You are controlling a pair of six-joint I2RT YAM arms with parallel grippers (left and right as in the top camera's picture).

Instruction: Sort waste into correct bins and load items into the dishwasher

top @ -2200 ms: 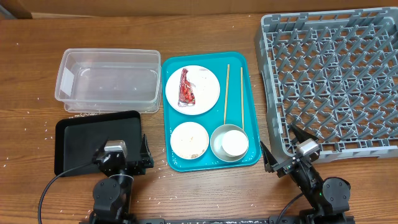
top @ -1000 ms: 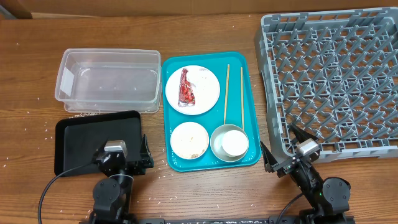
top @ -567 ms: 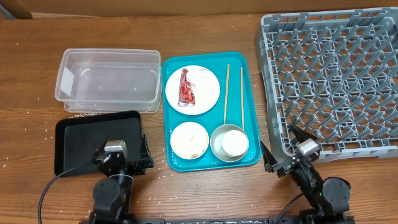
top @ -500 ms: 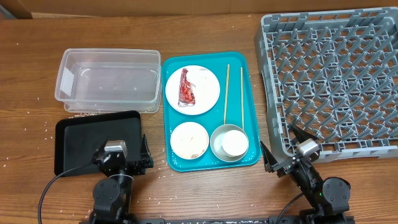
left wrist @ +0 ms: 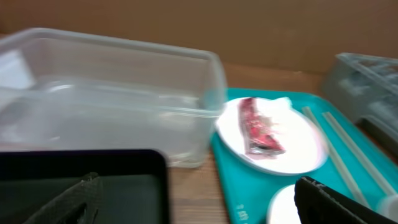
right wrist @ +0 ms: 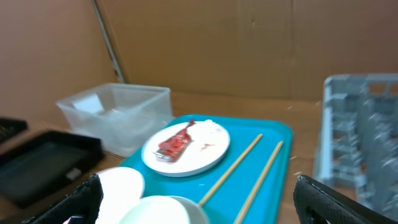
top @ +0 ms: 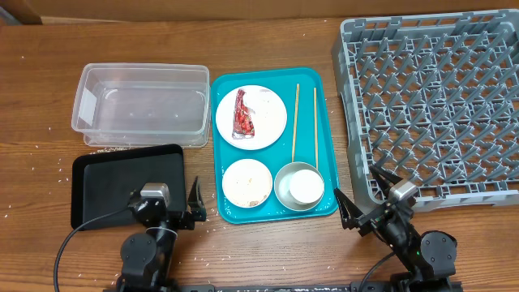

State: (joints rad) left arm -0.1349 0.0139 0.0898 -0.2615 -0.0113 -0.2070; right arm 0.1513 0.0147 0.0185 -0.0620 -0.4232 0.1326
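My left gripper is going to pick up the white cup by its rim point(top: 305, 186) next. The cup's base stays free that way, so the cup can be handed over to my right gripper.
The red-and-white wrapper point(top: 242, 114) lies on the large white plate point(top: 263, 122) at the back of the teal tray point(top: 320, 85). Two chopsticks point(top: 295, 122) lie beside the plate. The small white dish point(top: 247, 182) and the metal bowl point(top: 281, 188), with the white cup point(top: 305, 186) inside it, sit at the tray's front. My left gripper point(top: 166, 207) is open and empty over the black tray's point(top: 113, 182) near right corner. My right gripper point(top: 362, 195) is open and empty between the teal tray and the grey rack point(top: 438, 97). Both wrist views show the wrapper point(left wrist: 260, 127) point(right wrist: 176, 143) ahead.
The clear tub point(top: 139, 104) stands behind the black tray, left of the teal tray. Loose rice grains point(top: 105, 150) are scattered on the wood between tub and black tray and around the table's left side. The rack fills the right side.
Both grippers have shifted slightly: the left one a little to the right, the right one a little to the left and towards me. Nothing on the table has moved.
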